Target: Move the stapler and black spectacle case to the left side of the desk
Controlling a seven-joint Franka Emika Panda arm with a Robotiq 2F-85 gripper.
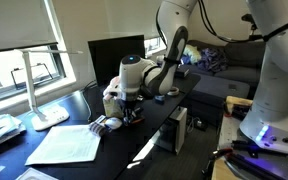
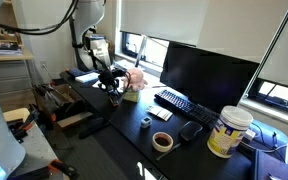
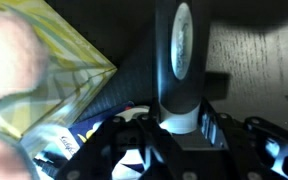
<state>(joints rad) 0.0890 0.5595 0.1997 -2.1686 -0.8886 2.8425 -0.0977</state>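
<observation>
The stapler between my fingers rests with its lower side against the glossy black desk beside the yellow packet, so my gripper releases the stapler next.
My gripper [image 1: 132, 104] hangs low over the glossy black desk [image 1: 154, 125], near its middle; it also shows in the other exterior view [image 2: 112, 82]. In the wrist view the gripper [image 3: 181, 128] is shut on the stapler [image 3: 181, 50], a dark elongated body with a grey oval patch and a white end between the fingers. The stapler points away from the camera over the desk top [image 3: 254, 60]. A black oblong thing, seemingly a computer mouse [image 2: 191, 130], lies beside the keyboard, far from the gripper.
A monitor [image 2: 209, 70] and keyboard [image 2: 179, 103] stand at the back. A tape roll [image 2: 162, 142] and a white-lidded tub [image 2: 229, 130] sit near one end. Papers [image 1: 66, 145], a lamp [image 1: 44, 95] and a grey-white mouse [image 1: 115, 123] lie by the gripper. A yellow packet [image 3: 54, 80] is close beside it.
</observation>
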